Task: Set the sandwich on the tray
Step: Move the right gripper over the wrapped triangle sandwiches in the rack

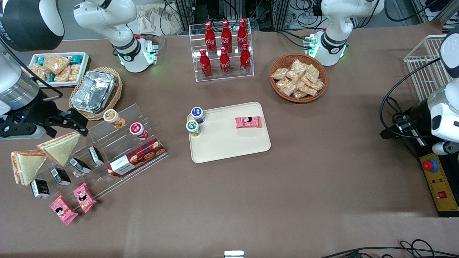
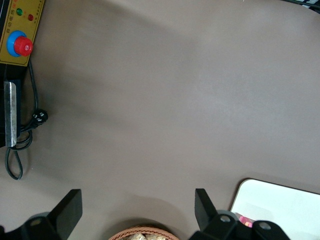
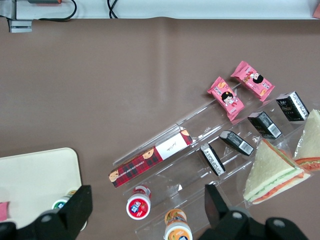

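Note:
I should set the clear-wrapped sandwich on the cream tray (image 1: 229, 143) next, so I should grab it by its wrapped edge (image 1: 28, 153) with my right gripper.
The sandwich (image 1: 28, 165), a clear-wrapped cream wedge with a red-orange filling edge, lies at the working arm's end of the table, beside a similar greenish-tan wedge (image 1: 61, 147). In the right wrist view the sandwich (image 3: 308, 142) is partly cut off, next to the greenish wedge (image 3: 272, 172). The cream tray (image 1: 229, 143) lies mid-table and also shows in the right wrist view (image 3: 35, 175). It holds two small cups (image 1: 195, 122) and a pink packet (image 1: 248, 122). My right gripper (image 1: 66, 125) is open and empty, held high above the shelf end near the greenish wedge. In the right wrist view the gripper (image 3: 145, 207) frames two lidded cups.
A clear stepped shelf (image 1: 107, 143) holds two cups, several black boxes and a plaid cookie box (image 1: 138, 157). Two pink packets (image 1: 73, 202) lie nearer the camera. A foil container (image 1: 94, 90), a white snack bin (image 1: 57, 68), a cola rack (image 1: 224, 50) and a snack basket (image 1: 298, 78) stand farther away.

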You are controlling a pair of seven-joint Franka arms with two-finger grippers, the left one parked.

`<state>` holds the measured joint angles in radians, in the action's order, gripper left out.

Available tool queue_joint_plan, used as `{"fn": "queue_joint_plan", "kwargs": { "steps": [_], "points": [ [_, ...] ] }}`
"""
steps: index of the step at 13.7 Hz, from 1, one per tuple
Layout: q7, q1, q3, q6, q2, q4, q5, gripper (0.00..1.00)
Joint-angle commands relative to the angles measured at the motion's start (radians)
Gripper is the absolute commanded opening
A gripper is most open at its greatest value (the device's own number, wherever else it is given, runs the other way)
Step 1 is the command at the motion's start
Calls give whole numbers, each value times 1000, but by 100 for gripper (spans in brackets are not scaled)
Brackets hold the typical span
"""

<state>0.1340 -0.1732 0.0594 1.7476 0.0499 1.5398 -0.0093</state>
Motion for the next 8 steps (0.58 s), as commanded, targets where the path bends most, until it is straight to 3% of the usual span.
{"fn": "queue_joint_plan", "kwargs": {
  "steps": [1, 4, 8],
  "points": [
    [6, 1, -1, -17, -4, -12, -9, 100],
    [4, 3, 6, -45, -4, -12, -9, 100],
    [-2, 1, 97, -48, -4, -12, -9, 100]
  ]
}}
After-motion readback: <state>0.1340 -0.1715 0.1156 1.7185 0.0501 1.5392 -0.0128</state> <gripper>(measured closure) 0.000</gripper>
